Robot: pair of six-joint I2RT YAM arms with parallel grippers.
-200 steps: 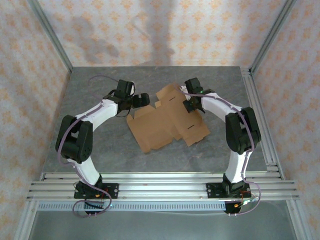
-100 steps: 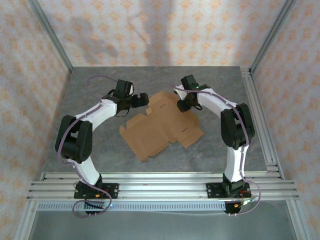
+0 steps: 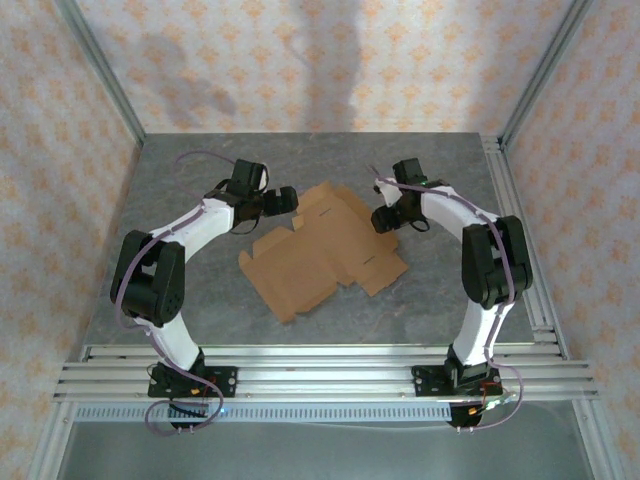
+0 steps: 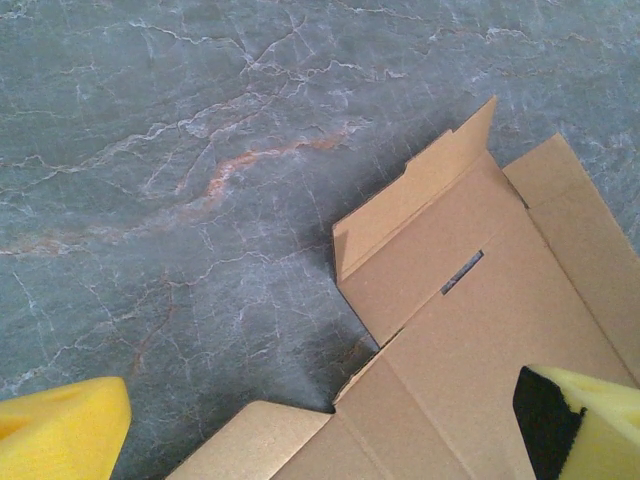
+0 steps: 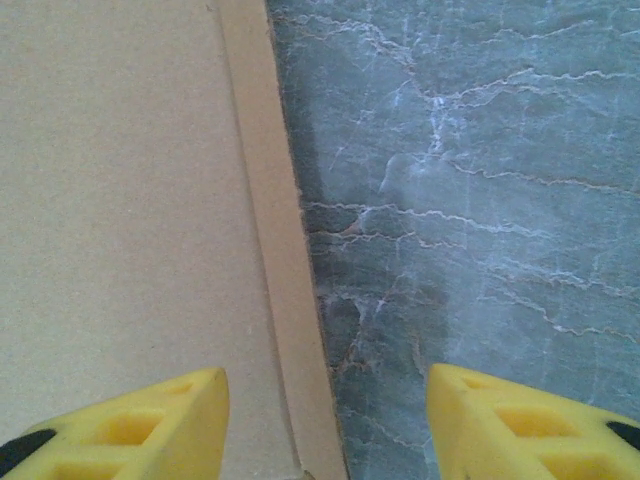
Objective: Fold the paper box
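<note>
I should next grab the paper box's folded edge piece (image 5: 310, 417) with my right gripper to fold that side upright. That leaves the end flaps free.
The paper box (image 3: 325, 250) is a flat brown die-cut sheet lying in the middle of the table, with flaps and slots showing. My left gripper (image 3: 288, 200) hangs open over the sheet's upper-left corner. In the left wrist view a raised flap and a slot of the box (image 4: 480, 330) lie between the wide-apart yellow fingers of the left gripper (image 4: 320, 440). My right gripper (image 3: 383, 220) stands open at the sheet's right edge. In the right wrist view, the right gripper (image 5: 325, 415) straddles the box's (image 5: 120, 200) folded edge strip, holding nothing.
The grey marbled table (image 3: 200, 290) has bare room left, right and in front of the sheet. Aluminium rails run along the near edge (image 3: 320, 360) and the right side (image 3: 520, 250). Patterned walls close in the back and sides.
The right gripper has opened and let go of the sheet's right flap, then drawn back to the right. The sheet has dropped flat and shifted left. The left arm has stayed still.
</note>
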